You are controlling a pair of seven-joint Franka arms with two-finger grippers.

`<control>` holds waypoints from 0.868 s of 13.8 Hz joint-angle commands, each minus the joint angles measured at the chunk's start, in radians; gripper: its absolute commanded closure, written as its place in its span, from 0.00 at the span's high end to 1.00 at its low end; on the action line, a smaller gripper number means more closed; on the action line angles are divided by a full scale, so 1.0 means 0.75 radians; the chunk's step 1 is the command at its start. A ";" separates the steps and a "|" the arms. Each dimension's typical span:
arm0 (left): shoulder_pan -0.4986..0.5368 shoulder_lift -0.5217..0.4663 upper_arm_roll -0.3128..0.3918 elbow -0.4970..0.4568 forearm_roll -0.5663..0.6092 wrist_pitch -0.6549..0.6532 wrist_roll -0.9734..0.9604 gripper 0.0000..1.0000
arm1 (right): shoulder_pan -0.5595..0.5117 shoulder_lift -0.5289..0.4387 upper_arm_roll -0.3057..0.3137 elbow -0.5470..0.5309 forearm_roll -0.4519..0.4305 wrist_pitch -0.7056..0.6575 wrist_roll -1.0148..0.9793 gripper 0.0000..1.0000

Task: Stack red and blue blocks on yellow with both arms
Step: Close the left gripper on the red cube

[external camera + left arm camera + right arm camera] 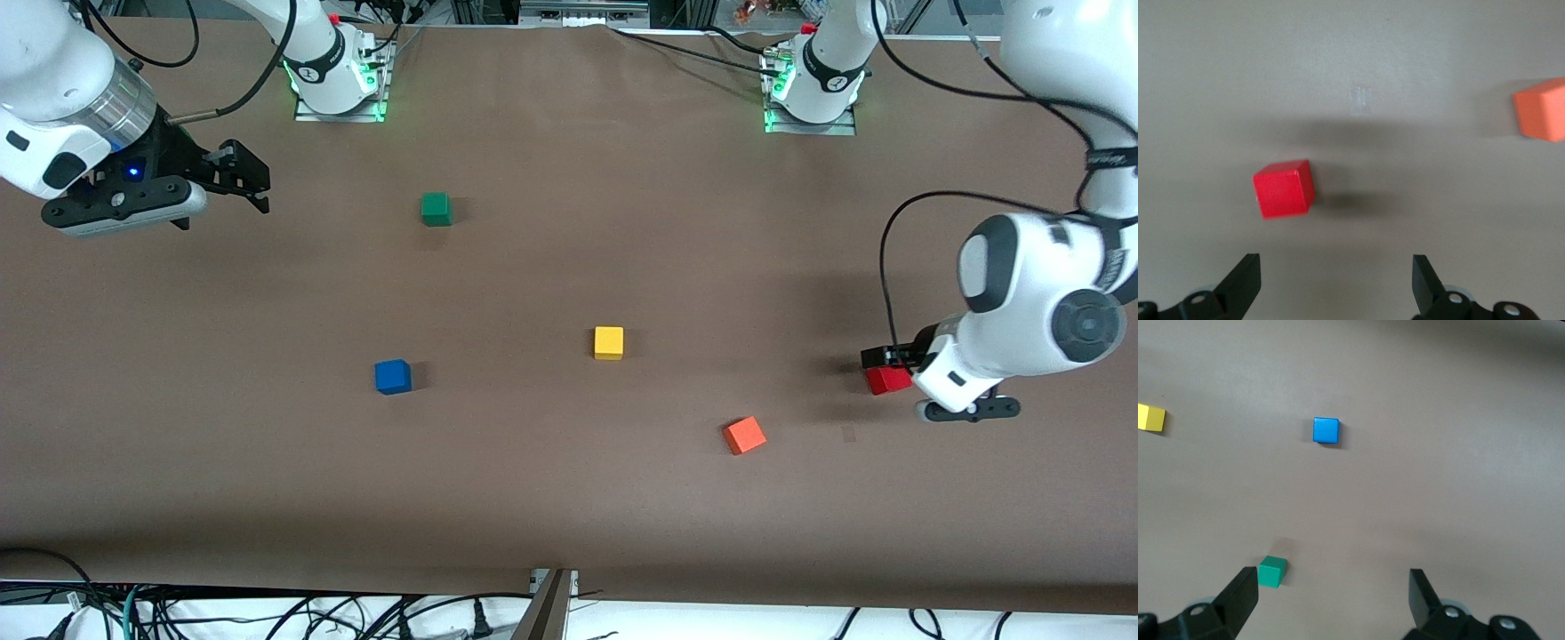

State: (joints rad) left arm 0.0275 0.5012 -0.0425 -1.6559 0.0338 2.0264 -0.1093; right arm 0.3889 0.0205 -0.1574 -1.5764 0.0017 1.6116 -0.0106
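Observation:
Next, my left gripper picks up the red block by its opposite sides, to stack the red block (889, 380) on the yellow cube (608, 342).
The red block (889, 380) lies at the left arm's end of the table. My left gripper (878, 359) hovers low just beside it, open and empty. In the left wrist view the red block (1283, 189) lies apart from the open gripper (1335, 273), not between its fingers. The blue block (392, 376) and the yellow cube (608, 342) lie mid-table, apart from each other. My right gripper (253, 184) is up at the right arm's end, open and empty. The right wrist view shows its gripper (1331, 587), the blue block (1325, 430) and the yellow cube (1150, 417).
An orange cube (744, 435) lies between the yellow cube and the red block, nearer the front camera; it also shows in the left wrist view (1541, 109). A green cube (436, 209) lies farther from the camera than the blue block, seen too in the right wrist view (1272, 571).

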 commanded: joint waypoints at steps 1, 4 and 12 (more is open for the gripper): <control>0.006 -0.038 0.014 -0.191 0.051 0.232 0.029 1.00 | 0.001 0.003 0.001 0.022 -0.014 -0.032 -0.008 1.00; 0.049 0.025 0.024 -0.257 0.074 0.409 0.031 1.00 | 0.001 0.007 0.001 0.022 -0.014 -0.030 -0.006 1.00; 0.111 0.091 0.024 -0.281 0.074 0.581 0.070 1.00 | 0.001 0.032 -0.001 0.024 -0.010 -0.024 0.004 1.00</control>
State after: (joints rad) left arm 0.0970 0.5725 -0.0215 -1.8595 0.0706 2.4453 -0.0888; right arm 0.3889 0.0394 -0.1574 -1.5763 0.0017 1.6076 -0.0104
